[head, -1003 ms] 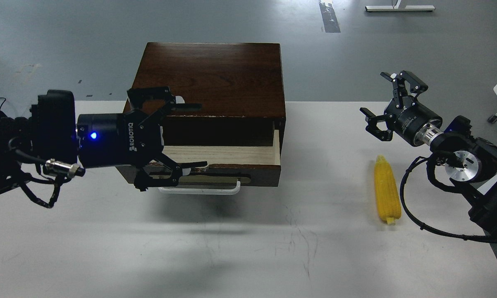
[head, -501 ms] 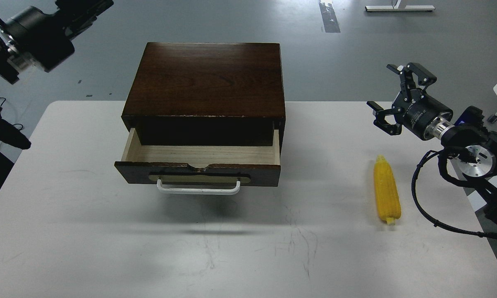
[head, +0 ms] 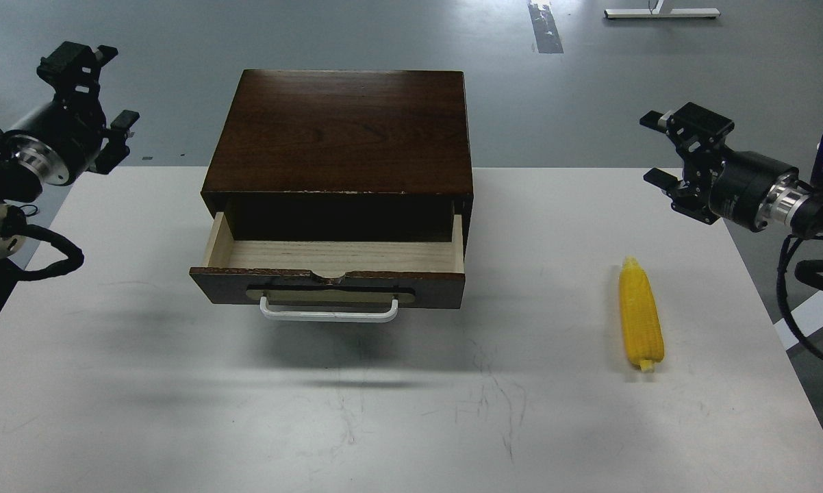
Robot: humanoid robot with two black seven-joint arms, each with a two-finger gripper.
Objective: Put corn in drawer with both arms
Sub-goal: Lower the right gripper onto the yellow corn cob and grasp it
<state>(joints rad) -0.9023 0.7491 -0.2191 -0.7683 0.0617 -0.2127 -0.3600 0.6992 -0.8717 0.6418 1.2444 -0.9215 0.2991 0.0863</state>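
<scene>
The right gripper grabs the yellow corn's stem end [head: 645,355] next, to place the corn in the open drawer [head: 333,270].
The yellow corn [head: 640,323] lies on the white table [head: 411,411] at the right, stem end toward me. The drawer [head: 333,270] of the dark brown box [head: 343,130] is pulled out; its pale interior is empty and its white handle [head: 328,312] faces me. My left gripper [head: 93,103] is open and empty, raised past the table's far left corner, well left of the box. My right gripper [head: 672,154] is open and empty, raised at the far right, above and beyond the corn.
The table's right edge runs just right of the corn. Black cables hang from my right arm [head: 795,287] past that edge. Grey floor lies beyond the table.
My left gripper has left the drawer front and withdrawn to the far left. My right gripper has drawn back to the right and risen a little. Corn and drawer have not moved.
</scene>
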